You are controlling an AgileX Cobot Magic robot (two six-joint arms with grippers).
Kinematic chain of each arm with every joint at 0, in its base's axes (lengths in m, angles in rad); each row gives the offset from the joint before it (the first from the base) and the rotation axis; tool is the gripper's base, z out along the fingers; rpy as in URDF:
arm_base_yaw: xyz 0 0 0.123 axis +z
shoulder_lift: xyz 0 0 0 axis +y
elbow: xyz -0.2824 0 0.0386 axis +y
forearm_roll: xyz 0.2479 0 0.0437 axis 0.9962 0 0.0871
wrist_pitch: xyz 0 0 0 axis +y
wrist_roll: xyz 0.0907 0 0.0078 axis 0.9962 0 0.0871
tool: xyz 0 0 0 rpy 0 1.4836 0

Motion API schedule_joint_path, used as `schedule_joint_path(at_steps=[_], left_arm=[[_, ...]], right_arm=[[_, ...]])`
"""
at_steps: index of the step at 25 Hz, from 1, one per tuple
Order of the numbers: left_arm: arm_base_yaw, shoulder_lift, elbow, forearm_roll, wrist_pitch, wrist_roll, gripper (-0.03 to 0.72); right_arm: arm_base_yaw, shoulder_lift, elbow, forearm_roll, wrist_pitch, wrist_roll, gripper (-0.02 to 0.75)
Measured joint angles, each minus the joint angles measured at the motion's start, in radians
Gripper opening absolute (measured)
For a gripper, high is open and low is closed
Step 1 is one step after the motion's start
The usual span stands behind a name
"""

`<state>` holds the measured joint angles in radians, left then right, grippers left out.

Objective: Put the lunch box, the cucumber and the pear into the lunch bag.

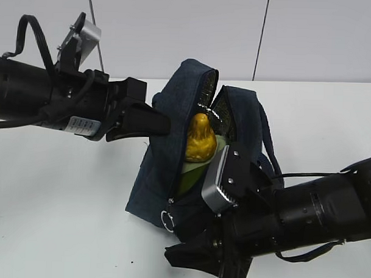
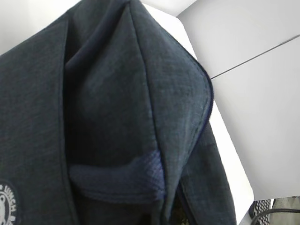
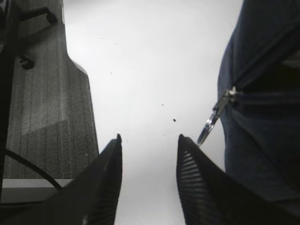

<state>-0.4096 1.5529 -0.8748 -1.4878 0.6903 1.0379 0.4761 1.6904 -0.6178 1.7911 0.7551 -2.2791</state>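
Observation:
My right gripper should take hold of the zipper by its silver ring pull (image 1: 167,220) next, to zip the packed lunch bag shut.
The navy lunch bag (image 1: 167,144) stands open in the middle of the white table. The yellow pear (image 1: 199,138) sits upright in its opening, on the pale green lid of the lunch box (image 1: 200,166). A darker green strip (image 1: 185,183) below the lid looks like the cucumber. My left gripper (image 1: 161,123) is closed on the bag's left flap; the left wrist view shows mostly navy fabric (image 2: 117,117) and hides the fingers. My right gripper (image 1: 175,257) (image 3: 149,138) is open and empty, low at the bag's front, beside the zipper ring pull (image 1: 168,220) (image 3: 209,125).
The bag's handle strap (image 1: 267,142) hangs on its right side, behind my right arm. The table's edge and a grey floor (image 3: 47,93) show at the left of the right wrist view. White table (image 1: 61,202) lies left of the bag.

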Motion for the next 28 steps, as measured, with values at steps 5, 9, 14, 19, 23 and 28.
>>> schedule_joint_path(at_steps=[5, 9, 14, 19, 23, 28], left_arm=[[0.000, 0.000, 0.000, -0.002, 0.001, 0.000, -0.018], [0.000, 0.000, 0.000, -0.005, 0.002, 0.000, -0.018], [0.000, 0.000, 0.000, -0.005, 0.002, 0.000, -0.018], [0.000, 0.000, 0.000, -0.005, 0.007, 0.000, -0.018], [0.000, 0.000, 0.000, -0.005, 0.016, 0.000, -0.018], [0.000, 0.000, 0.000, -0.005, 0.017, 0.000, -0.018]], right_arm=[[0.000, 0.054, -0.001, 0.002, 0.008, 0.002, 0.312], [0.000, 0.085, -0.001, 0.002, 0.002, 0.004, 0.312], [0.000, 0.085, -0.029, 0.002, -0.038, 0.004, 0.312], [0.000, 0.085, -0.062, 0.002, -0.074, 0.008, 0.312], [0.000, 0.087, -0.073, 0.002, -0.095, 0.010, 0.312], [0.000, 0.087, -0.085, 0.002, -0.103, 0.011, 0.302]])
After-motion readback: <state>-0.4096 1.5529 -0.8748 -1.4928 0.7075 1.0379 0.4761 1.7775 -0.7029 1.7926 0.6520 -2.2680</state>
